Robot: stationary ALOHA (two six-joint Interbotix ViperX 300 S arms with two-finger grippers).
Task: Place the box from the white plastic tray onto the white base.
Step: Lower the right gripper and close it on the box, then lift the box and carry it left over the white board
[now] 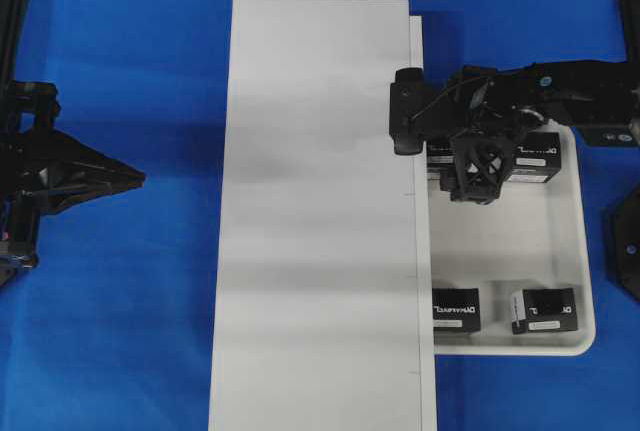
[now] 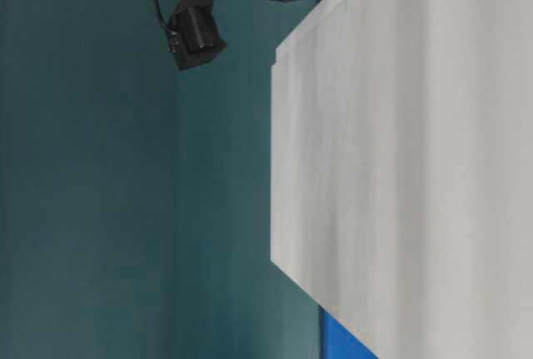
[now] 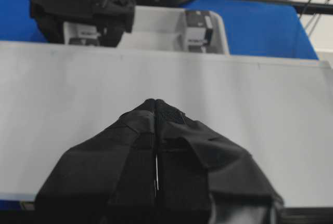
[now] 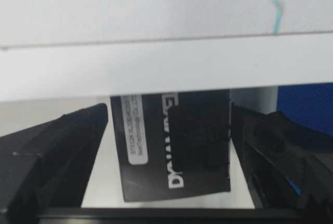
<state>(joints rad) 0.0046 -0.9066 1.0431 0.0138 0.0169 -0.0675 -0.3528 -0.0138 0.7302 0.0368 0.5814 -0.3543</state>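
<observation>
The fingers of my right gripper reach down on either side of the black box in the right wrist view, so I will close my right gripper.
The white base (image 1: pixel 320 211) is a long flat board down the middle. The white plastic tray (image 1: pixel 560 251) lies against its right edge and holds several black boxes. My right gripper (image 1: pixel 445 163) is low over the tray's far left corner, open, with one box (image 4: pixel 177 146) between its fingers. A gap shows between the left finger (image 4: pixel 57 151) and the box; the right finger (image 4: pixel 276 151) is close to its side. The base's edge (image 4: pixel 156 68) is just ahead of that box. My left gripper (image 1: pixel 135 179) is shut and empty, left of the base, and shows shut in its wrist view (image 3: pixel 156 102).
Another box (image 1: pixel 535 156) sits beside the straddled one, partly under the right arm. Two more boxes (image 1: pixel 456 308) (image 1: pixel 545 309) stand along the tray's near end. Blue table cloth (image 1: pixel 120 331) surrounds the base. The board (image 2: pixel 416 167) fills the right half of the table-level view.
</observation>
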